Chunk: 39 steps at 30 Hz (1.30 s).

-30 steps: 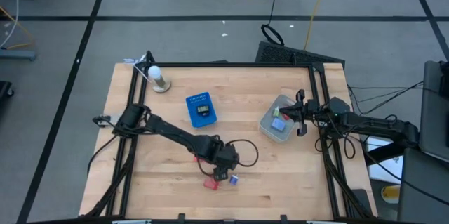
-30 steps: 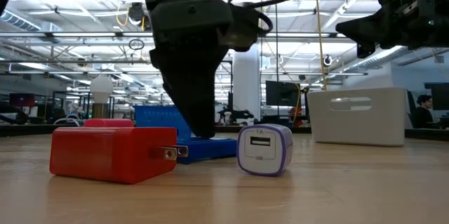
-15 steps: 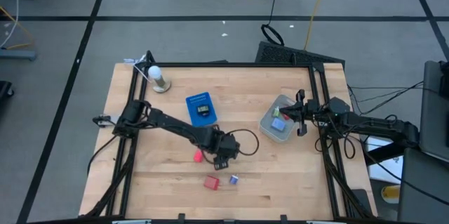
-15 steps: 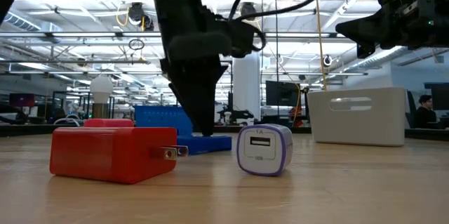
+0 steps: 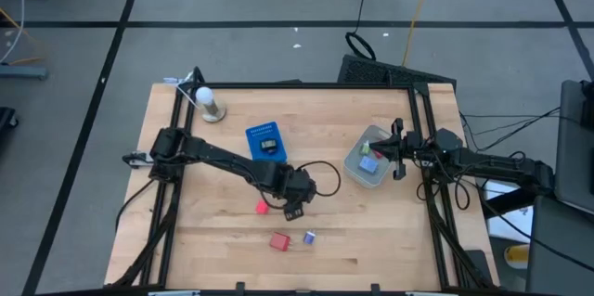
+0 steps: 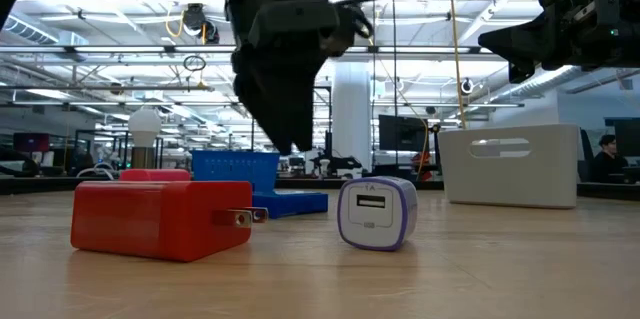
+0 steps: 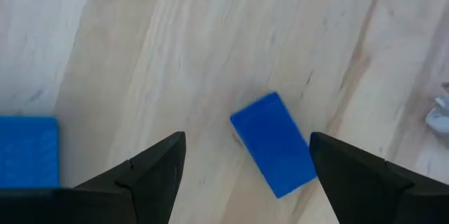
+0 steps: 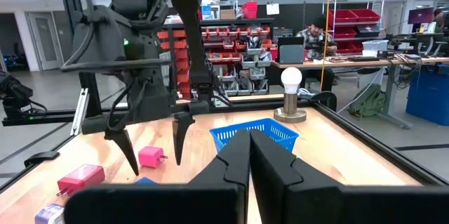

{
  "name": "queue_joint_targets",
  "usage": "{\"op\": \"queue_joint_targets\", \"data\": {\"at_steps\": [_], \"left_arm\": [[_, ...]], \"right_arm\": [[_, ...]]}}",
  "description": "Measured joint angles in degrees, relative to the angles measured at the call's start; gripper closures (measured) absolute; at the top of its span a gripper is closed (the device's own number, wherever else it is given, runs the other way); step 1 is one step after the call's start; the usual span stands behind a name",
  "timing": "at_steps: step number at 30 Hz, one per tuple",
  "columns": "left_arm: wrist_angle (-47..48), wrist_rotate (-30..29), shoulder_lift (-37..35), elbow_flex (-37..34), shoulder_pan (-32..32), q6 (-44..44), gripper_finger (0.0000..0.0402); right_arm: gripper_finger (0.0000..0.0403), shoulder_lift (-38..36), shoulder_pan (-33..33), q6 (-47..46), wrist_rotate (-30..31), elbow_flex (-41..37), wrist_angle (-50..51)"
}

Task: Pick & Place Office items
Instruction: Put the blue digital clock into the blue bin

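The left gripper grabs the long sides of the small blue block next, to place the block in the blue mesh basket (image 5: 265,138).
My left gripper (image 5: 295,205) hangs open above the table's middle, its fingers pointing down. A small blue block (image 7: 273,143) lies flat on the wood below the gap between its fingers, untouched; the low view shows the block (image 6: 292,204) too. Beside it lie a small pink-red plug (image 5: 263,207), a red plug block (image 5: 279,240) and a white-and-purple charger (image 5: 309,238), each flat on the table. My right gripper (image 5: 397,152) waits shut at the right, by the grey bin (image 5: 368,161).
A blue mesh basket (image 5: 266,144) stands beyond the left gripper, and a bulb on a round base (image 5: 209,103) stands at the far left corner. The grey bin holds a few small pieces. A black frame rail (image 5: 422,138) runs along the table's right side.
My left gripper has risen and gone toward the table's far edge, away from the red plug block and the charger. Its fingers now hang clear above the blue block, which stays lying on the table.
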<state>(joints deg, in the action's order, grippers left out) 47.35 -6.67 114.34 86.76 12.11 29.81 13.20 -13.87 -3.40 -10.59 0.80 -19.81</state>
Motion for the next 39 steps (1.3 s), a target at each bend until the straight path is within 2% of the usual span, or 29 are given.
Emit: {"op": "queue_joint_targets", "data": {"at_steps": [12, 19, 24, 31, 35, 39], "left_arm": [[-3.2, 0.9, 3.9, 0.0, 1.1, 3.1, 0.0094], [-0.5, 0.4, 4.7, 0.0, 0.7, 3.1, 0.0094], [2.2, -1.0, 4.7, -0.9, 0.0, -0.7, 0.0094], [0.5, 0.9, 4.5, -3.6, -1.2, -5.2, 0.0096], [-1.5, 1.3, 4.4, -3.7, -1.2, -10.4, 0.012], [-1.8, 2.3, 4.5, -3.7, -1.2, -12.7, 0.0186]], "right_arm": [[0.0399, 0.5, 0.0, -0.4, 0.0, 0.0, 0.2], [0.0399, 0.7, 0.0, -0.3, 0.2, 0.0, 0.4], [0.0399, 0.7, 0.0, -0.3, 0.2, 0.0, 0.4], [0.0399, 0.7, 0.0, -0.1, 0.3, 0.0, 0.4], [0.0399, 0.7, 0.0, 0.0, 0.3, 0.0, 0.4], [0.0399, 0.7, 0.0, 0.2, 0.3, 0.0, 0.4]]}}
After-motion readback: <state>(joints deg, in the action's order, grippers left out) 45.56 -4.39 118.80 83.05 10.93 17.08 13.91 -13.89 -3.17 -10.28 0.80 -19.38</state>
